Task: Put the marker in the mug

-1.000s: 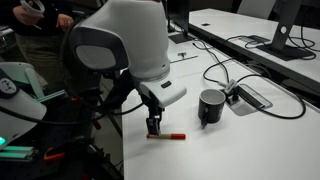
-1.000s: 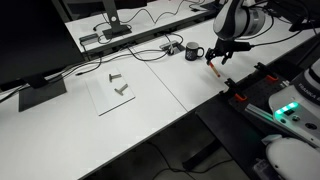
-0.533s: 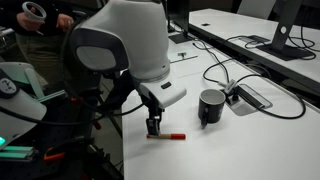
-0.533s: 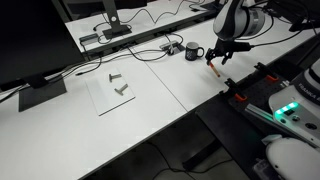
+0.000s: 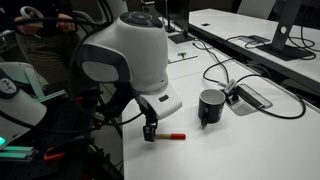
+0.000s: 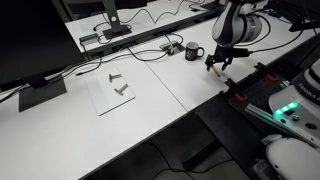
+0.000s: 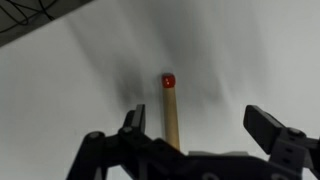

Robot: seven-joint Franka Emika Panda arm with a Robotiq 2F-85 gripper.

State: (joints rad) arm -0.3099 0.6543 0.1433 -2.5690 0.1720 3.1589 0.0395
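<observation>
My fingers are above the table, so closing on the marker [image 5: 168,136] [image 7: 171,112] now would miss. My gripper lowers first, then closes on the marker.
The marker [image 7: 171,112] lies flat on the white table; its tan body and red tip point away from me in the wrist view. It also shows as a red stick in an exterior view [image 5: 173,135]. My gripper [image 7: 200,128] is open and low over the table, with the marker between the fingers, close to the left finger. The gripper shows in both exterior views [image 5: 150,131] [image 6: 217,67]. The glossy black mug [image 5: 211,106] stands upright a short way beyond the marker and also shows in the exterior view from the far side [image 6: 193,52].
A flat grey cable box [image 5: 250,97] with black cables [image 5: 225,66] lies behind the mug. A sheet with small metal parts [image 6: 118,88] lies further along the table. The table edge [image 6: 225,85] runs close to the gripper. Monitors stand at the back.
The gripper has settled lower over the marker. The marker and the mug have not moved.
</observation>
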